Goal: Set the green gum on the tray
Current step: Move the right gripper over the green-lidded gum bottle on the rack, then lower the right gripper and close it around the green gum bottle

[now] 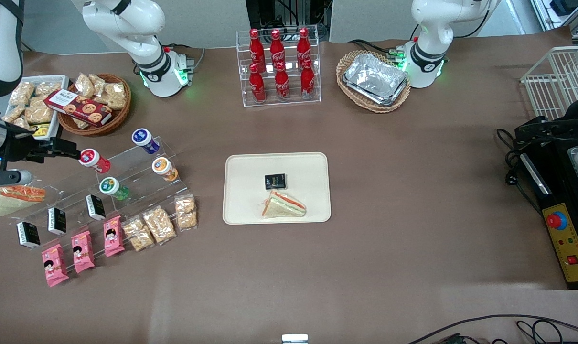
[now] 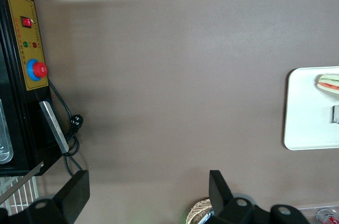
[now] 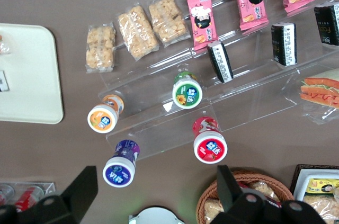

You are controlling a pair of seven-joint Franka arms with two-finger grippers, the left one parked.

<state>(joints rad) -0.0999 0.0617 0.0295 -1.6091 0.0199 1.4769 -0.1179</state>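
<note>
The right gripper grabs the green gum by its white lid [image 1: 109, 184] next, to place the green gum on the tray.
The green gum [image 1: 112, 187] stands on the middle step of a clear acrylic shelf [image 1: 131, 184] toward the working arm's end of the table; its white lid with a green label faces up in the right wrist view [image 3: 187, 92]. The cream-beige tray [image 1: 243, 210] lies at the table's middle and holds a sandwich [image 1: 283, 205] and a small black pack [image 1: 275, 181]; its edge shows in the right wrist view [image 3: 26, 75]. My right gripper [image 1: 67, 149] hovers open and empty above the shelf's upper steps, close to the red gum. In the right wrist view, the gripper [image 3: 153, 192] has wide-apart fingers.
Red gum [image 1: 94, 160], purple gum [image 1: 144, 139] and orange gum [image 1: 164, 168] share the shelf, with black packs, pink packets and cracker bags nearer the camera. A cookie basket [image 1: 95, 107], a cola rack [image 1: 279, 67] and a basket of foil trays [image 1: 374, 79] stand farther back.
</note>
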